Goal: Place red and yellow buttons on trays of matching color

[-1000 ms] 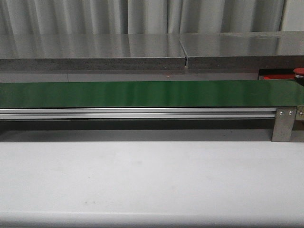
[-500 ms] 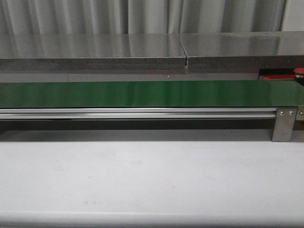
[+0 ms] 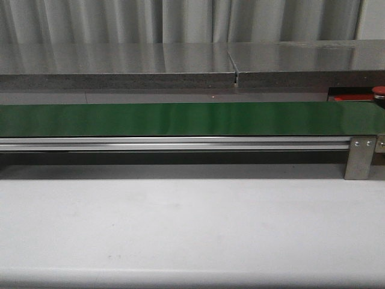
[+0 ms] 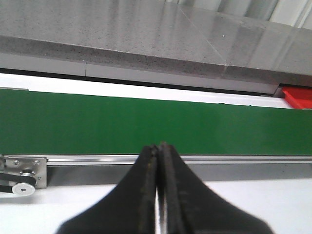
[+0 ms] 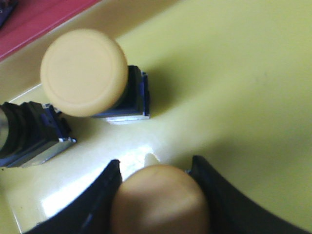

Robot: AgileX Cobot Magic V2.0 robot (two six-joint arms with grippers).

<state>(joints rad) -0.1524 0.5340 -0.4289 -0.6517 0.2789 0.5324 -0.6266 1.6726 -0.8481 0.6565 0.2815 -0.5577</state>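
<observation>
My right gripper should open now, because the yellow button [image 5: 160, 207] is over the bottom of the yellow tray, past the strip of the red tray, and the button would rest there.
In the right wrist view my right gripper [image 5: 155, 168] is shut on a yellow button [image 5: 161, 202], its domed cap held between the two black fingers just over the yellow tray [image 5: 234, 73]. A second yellow button [image 5: 84, 72] stands upright on that tray, showing its dark body. A strip of the red tray [image 5: 39, 17] borders the yellow one. In the front view the red tray [image 3: 352, 97] and a red button [image 3: 379, 91] show at the far right edge. My left gripper [image 4: 158, 146] is shut on nothing, poised before the green belt [image 4: 146, 124].
A black switch body [image 5: 29, 134] lies on the yellow tray beside the second button. The long green belt [image 3: 180, 118] runs on an aluminium rail [image 3: 174, 143] with a bracket [image 3: 360, 158] at its right end. A grey counter [image 3: 120, 63] stands behind it and a white table [image 3: 192, 229] in front.
</observation>
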